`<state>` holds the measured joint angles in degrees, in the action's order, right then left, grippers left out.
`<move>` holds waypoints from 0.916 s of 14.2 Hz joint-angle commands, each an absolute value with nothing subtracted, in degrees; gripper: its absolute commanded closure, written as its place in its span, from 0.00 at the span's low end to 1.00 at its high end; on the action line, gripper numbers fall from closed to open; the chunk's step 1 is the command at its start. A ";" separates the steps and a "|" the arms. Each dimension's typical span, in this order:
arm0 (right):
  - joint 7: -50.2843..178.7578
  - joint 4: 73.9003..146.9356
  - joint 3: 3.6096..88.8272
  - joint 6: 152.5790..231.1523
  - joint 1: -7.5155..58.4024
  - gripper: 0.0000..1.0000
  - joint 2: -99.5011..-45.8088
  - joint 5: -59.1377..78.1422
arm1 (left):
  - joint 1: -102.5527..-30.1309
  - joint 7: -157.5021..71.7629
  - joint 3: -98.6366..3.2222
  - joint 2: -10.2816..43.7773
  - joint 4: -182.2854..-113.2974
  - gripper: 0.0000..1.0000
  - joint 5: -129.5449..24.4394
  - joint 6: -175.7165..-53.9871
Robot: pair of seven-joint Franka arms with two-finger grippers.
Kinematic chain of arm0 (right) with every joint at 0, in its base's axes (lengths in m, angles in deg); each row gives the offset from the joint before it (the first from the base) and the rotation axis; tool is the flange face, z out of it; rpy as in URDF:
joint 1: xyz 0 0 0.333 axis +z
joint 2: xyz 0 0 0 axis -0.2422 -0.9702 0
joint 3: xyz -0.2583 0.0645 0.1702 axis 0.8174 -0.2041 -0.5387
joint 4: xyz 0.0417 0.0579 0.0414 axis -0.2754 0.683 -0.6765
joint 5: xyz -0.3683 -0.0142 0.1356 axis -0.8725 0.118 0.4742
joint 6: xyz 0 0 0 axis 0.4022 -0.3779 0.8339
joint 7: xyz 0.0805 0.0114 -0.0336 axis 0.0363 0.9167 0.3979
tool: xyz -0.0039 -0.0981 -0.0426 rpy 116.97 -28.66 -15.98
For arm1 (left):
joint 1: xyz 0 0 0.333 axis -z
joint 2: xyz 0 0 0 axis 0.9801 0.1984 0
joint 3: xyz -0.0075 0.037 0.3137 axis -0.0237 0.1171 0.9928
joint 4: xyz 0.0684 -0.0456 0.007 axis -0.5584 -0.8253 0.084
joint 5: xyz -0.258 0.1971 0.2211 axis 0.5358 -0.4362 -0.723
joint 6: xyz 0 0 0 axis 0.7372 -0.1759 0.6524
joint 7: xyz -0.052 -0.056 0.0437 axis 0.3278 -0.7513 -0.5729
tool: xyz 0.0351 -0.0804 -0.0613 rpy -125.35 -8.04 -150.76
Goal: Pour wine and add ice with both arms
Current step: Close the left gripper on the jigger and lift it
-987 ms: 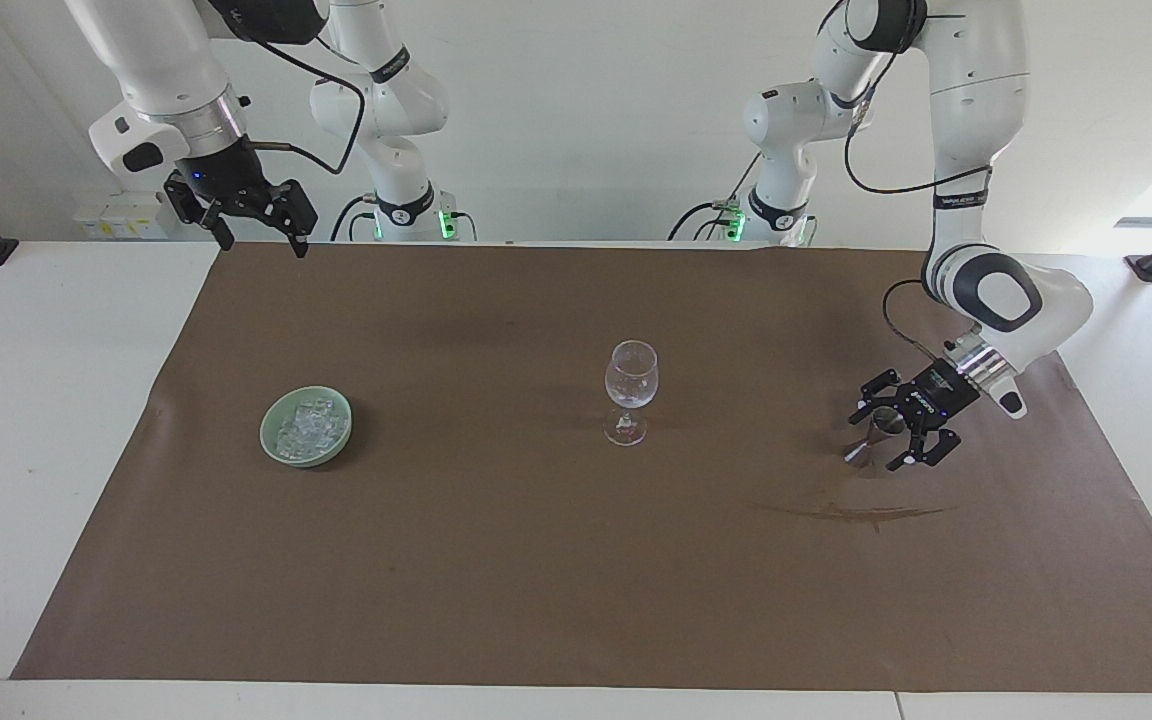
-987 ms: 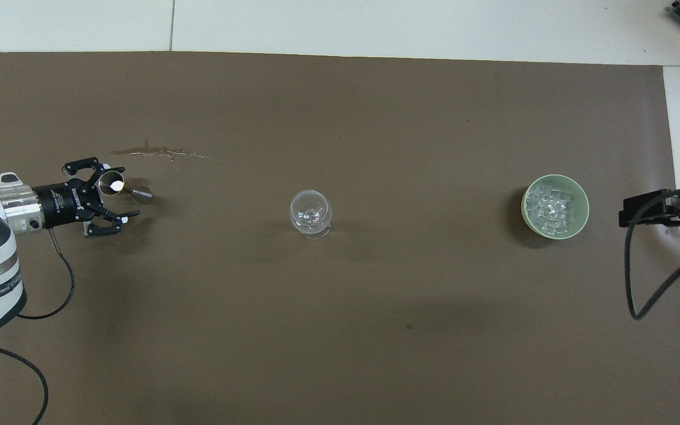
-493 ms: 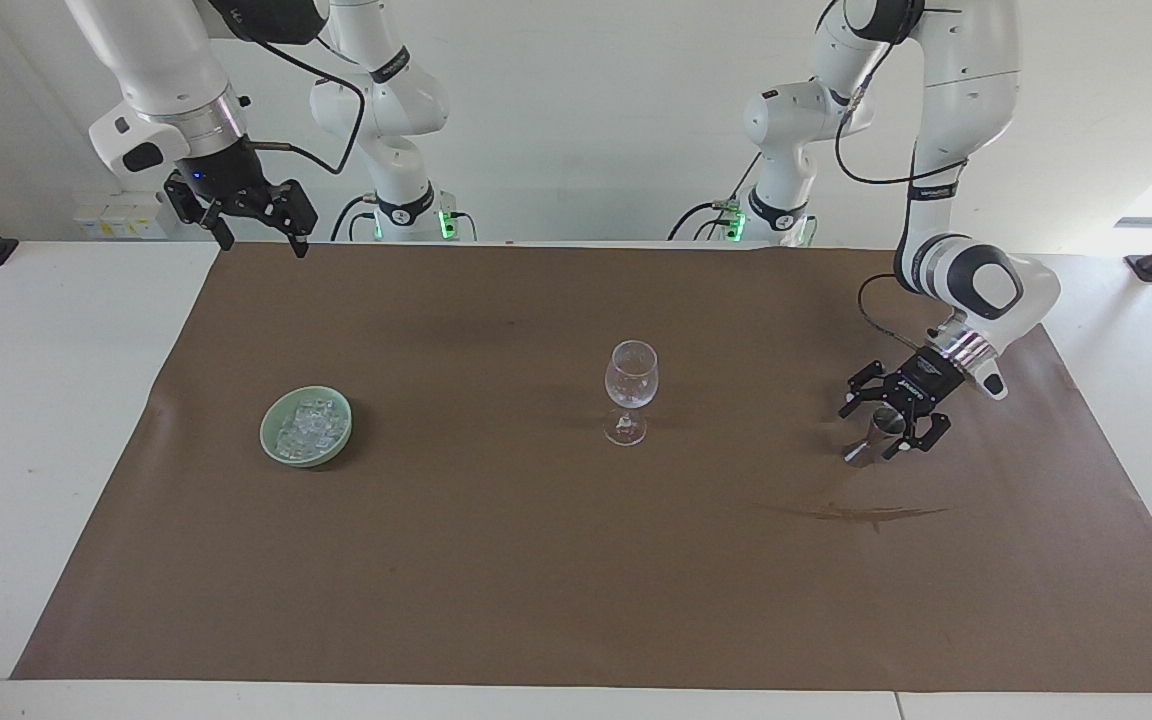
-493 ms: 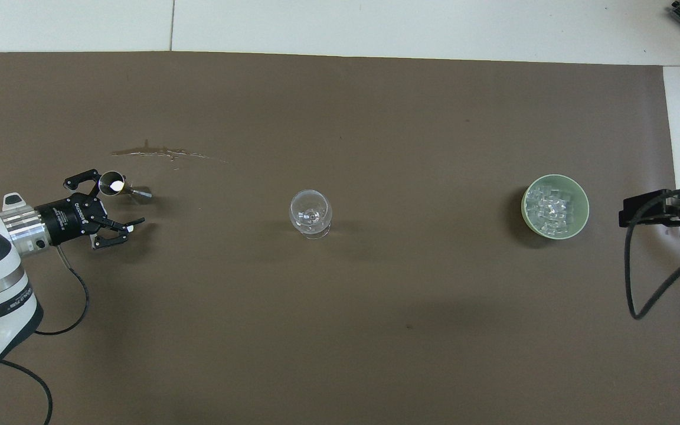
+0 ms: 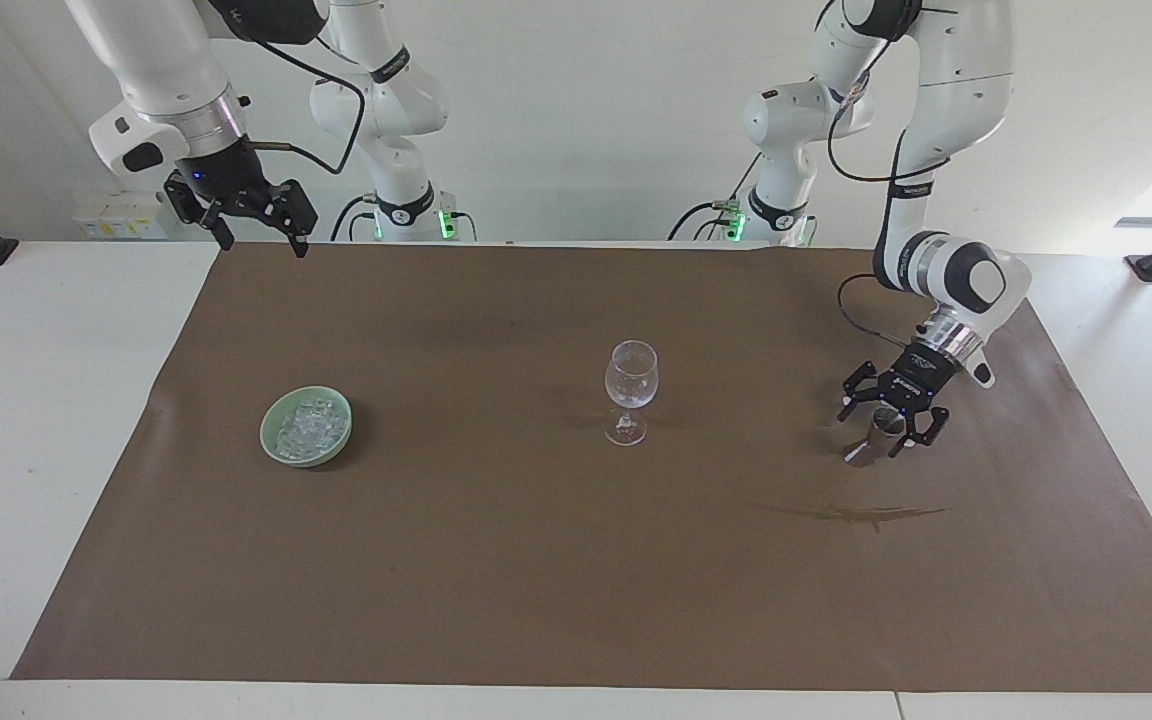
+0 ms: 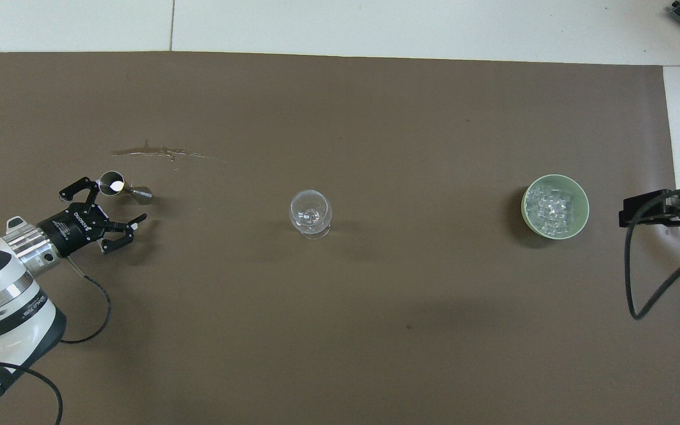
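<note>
The metal cup widens into a wide flared opening [image 6: 111, 183], so next my left gripper needs to take the cup by its narrow middle [image 6: 130, 190], where the cup's cones meet.
A clear stemmed wine glass [image 5: 630, 385] stands mid-mat; it also shows in the overhead view [image 6: 310, 213]. The ice [image 5: 311, 425] lies heaped in a pale green bowl [image 5: 267, 437] toward the right arm's end, and both show from overhead, the ice [image 6: 552, 203] in the bowl [image 6: 554, 235]. A small metal cup [image 5: 871, 440] stands toward the left arm's end, seen also from overhead [image 6: 111, 183]. My left gripper [image 5: 881, 425] is open and low beside the cup, one finger [image 6: 83, 183] next to it, not gripping. My right gripper [image 5: 266, 245] waits open, raised over the mat's short end, just past the bowl.
A brown mat [image 5: 496, 580] covers the white table. A wet streak of spill [image 5: 846, 513] marks the mat just farther from the robots than the metal cup; it also shows from overhead [image 6: 157, 153].
My left gripper has drawn back from around the metal cup toward the robots and turned a little. The cup has stayed in place. The right arm has not moved.
</note>
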<state>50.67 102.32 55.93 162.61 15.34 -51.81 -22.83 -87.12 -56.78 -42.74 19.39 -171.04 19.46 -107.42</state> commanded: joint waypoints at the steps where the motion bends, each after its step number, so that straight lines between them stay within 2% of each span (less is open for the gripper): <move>1: 52.11 103.08 55.62 162.86 14.99 0.00 -51.07 -22.41 | -86.38 -55.99 -42.57 17.06 -173.77 0.02 25.29 -109.00; 13: 52.11 103.08 55.62 162.86 14.99 0.00 -51.07 -22.41 | -84.36 -55.82 -42.66 16.97 -173.94 0.13 36.56 -109.80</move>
<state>50.67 102.32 55.93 162.61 15.34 -51.81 -22.83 -85.68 -56.54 -43.04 18.92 -172.31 34.23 -108.48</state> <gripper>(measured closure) 0.000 0.123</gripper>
